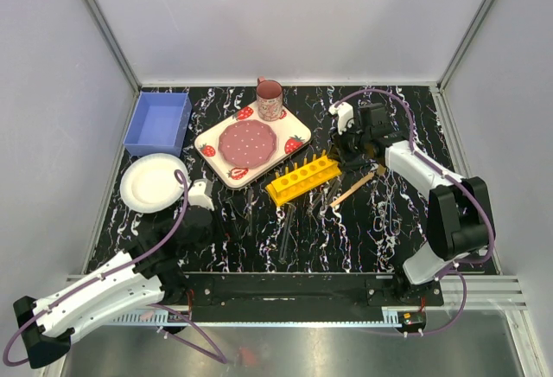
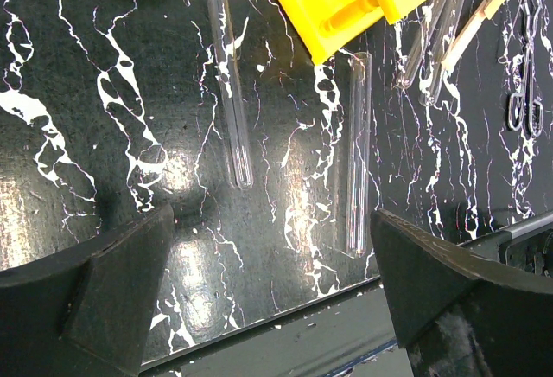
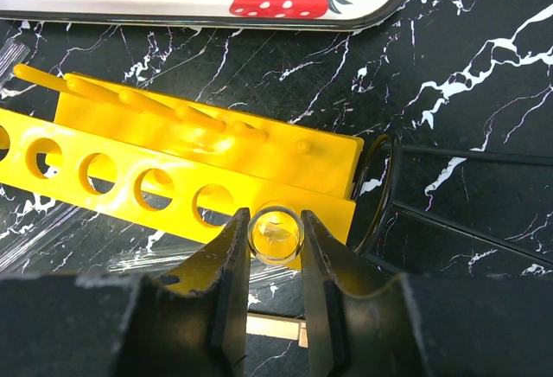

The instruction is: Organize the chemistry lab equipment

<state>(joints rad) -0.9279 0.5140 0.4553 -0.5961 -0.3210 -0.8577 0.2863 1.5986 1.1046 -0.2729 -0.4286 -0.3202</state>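
The upright clear tube is in line with the rack's end hole and would land there, so my right gripper needs to open now.
The yellow test-tube rack [image 1: 302, 178] lies mid-table; it also shows in the right wrist view [image 3: 173, 161]. My right gripper [image 3: 275, 237] is shut on a clear tube [image 3: 275, 232], seen end-on, held upright over the rack's right end hole. My left gripper [image 2: 272, 308] is open and empty, low over the table's near edge. Two clear tubes [image 2: 232, 83] [image 2: 357, 152] lie flat ahead of it. More tubes [image 2: 432, 40], the wooden test-tube clamp [image 2: 484, 14] and dark metal tools [image 2: 525, 92] lie right of the rack.
A strawberry-patterned plate [image 1: 252, 142] with a pink mug [image 1: 269, 99] stands behind the rack. A white paper plate [image 1: 154, 182] and a blue bin [image 1: 158, 123] are at the left. The metal table rail [image 1: 285, 286] runs along the near edge.
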